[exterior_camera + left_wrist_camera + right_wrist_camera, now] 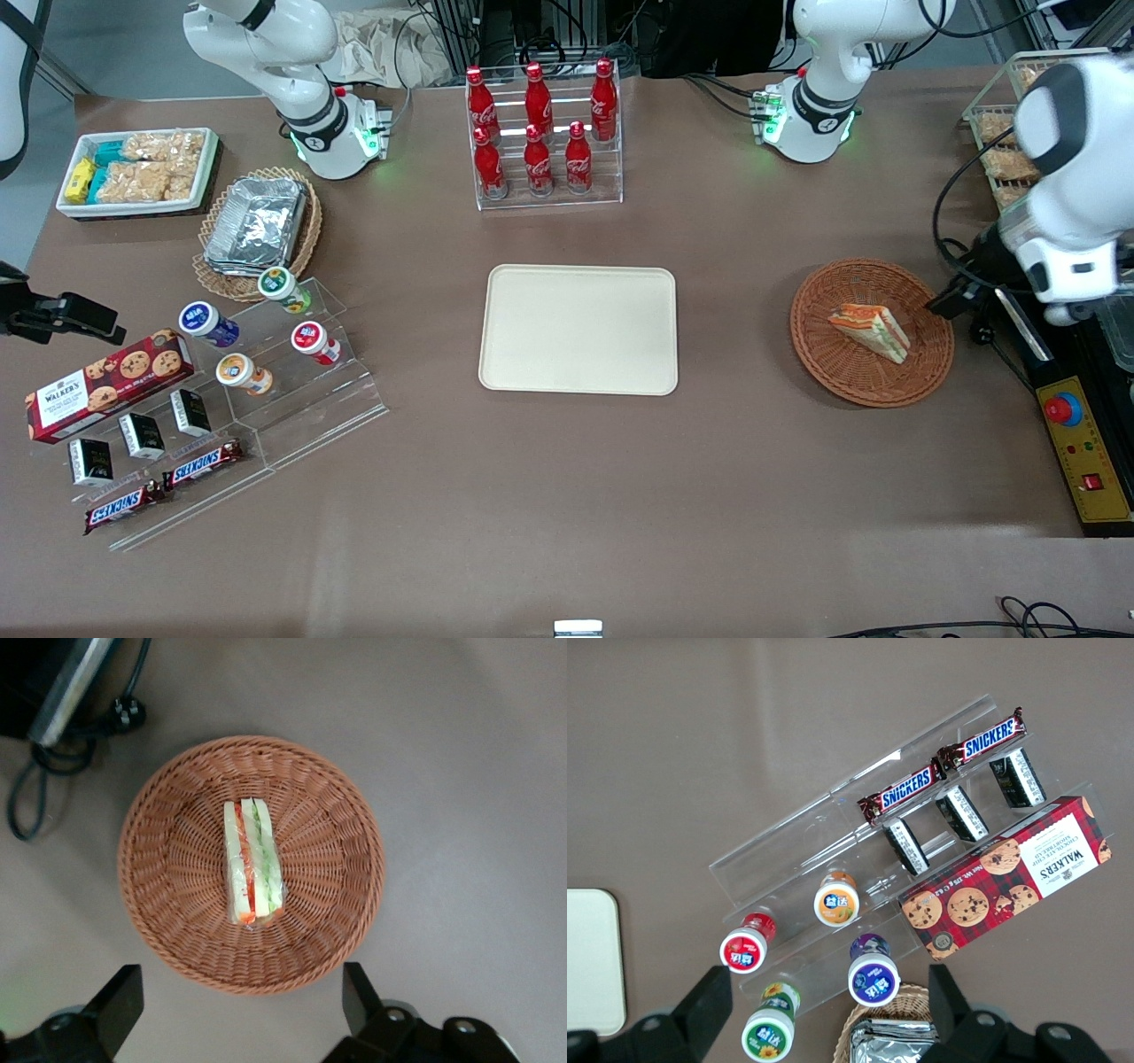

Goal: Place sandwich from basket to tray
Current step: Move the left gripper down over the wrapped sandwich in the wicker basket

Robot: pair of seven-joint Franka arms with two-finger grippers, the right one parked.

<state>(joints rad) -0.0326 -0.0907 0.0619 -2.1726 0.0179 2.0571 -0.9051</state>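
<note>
The wedge slopes off to its pointed ends, so my left gripper next needs to grip the sandwich [870, 330] across its two flat bread sides to place it on the tray.
The sandwich [870, 330] is a triangular wedge with white bread and orange, red and green layers. It lies in the round reddish-brown wicker basket [824, 354] toward the working arm's end of the table. In the left wrist view the sandwich [252, 860] lies at the middle of the basket [177, 930]. My left gripper [955, 297] hangs above the basket's edge on the working arm's side, open and empty. In the left wrist view the gripper [239, 1003] shows its two fingers spread wide apart, just outside the rim. The cream-beige tray [578, 329] lies bare at mid-table and also shows in the right wrist view [589, 961].
A rack of red cola bottles [542, 133] stands farther from the camera than the tray. A yellow control box with a red button [1083, 447] and cables [53, 744] lie beside the basket. A clear stand with cups [266, 341], snack bars and a cookie box [106, 383], a foil-container basket [257, 226] and a white snack bin [137, 171] sit toward the parked arm's end.
</note>
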